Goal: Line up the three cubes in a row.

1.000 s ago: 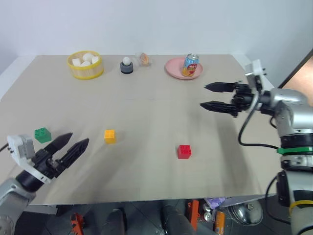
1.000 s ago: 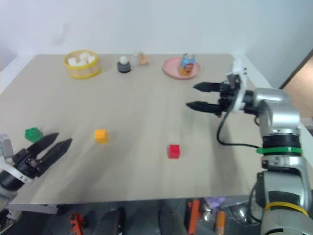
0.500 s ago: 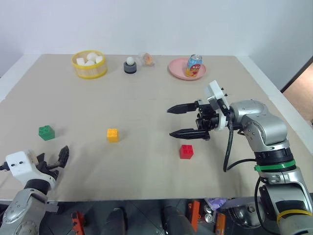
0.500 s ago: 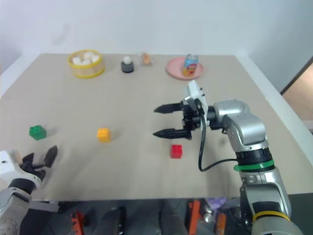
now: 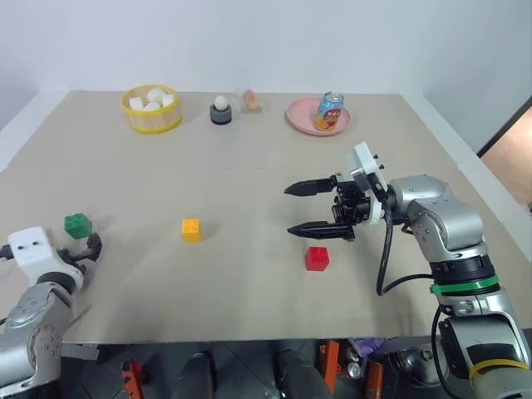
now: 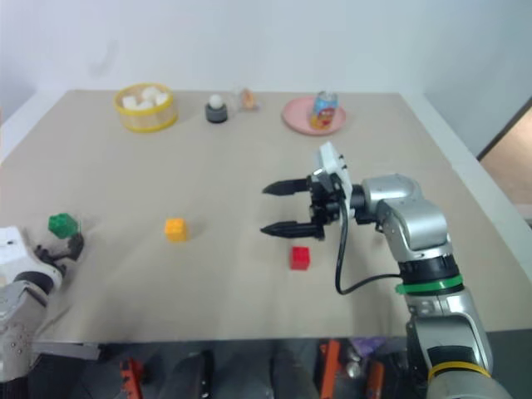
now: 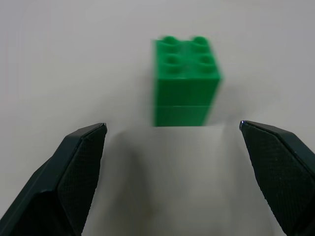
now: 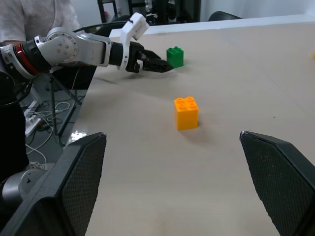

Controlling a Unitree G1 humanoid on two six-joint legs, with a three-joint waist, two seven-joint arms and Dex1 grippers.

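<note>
My left gripper moves toward the green cube [image 5: 77, 224], before it closes. Bare tabletop shows between its fingers and the cube, so closing now would miss.
The green cube [image 5: 77, 224] sits near the table's left edge, and my left gripper [image 7: 172, 129] is open just short of it, one finger on either side of its line. The yellow-orange cube [image 5: 191, 229] lies to its right, and the red cube [image 5: 316, 258] further right and nearer me. My right gripper [image 5: 289, 209] hovers open above the table, pointing left, just beyond the red cube. The right wrist view looks past the yellow-orange cube [image 8: 186, 112] to the green cube [image 8: 174, 56] and the left gripper [image 8: 155, 66].
Along the far edge stand a yellow basket [image 5: 151, 122] of white chunks, a grey stand with a white ball [image 5: 220, 110], and a pink plate [image 5: 298, 119] bearing a can [image 5: 327, 110]. A seated person [image 8: 34, 19] shows beyond the table's left edge.
My left gripper moved forward and left, up to the green cube. My right arm swung in from the right to the red cube, then held still. Both stayed open.
</note>
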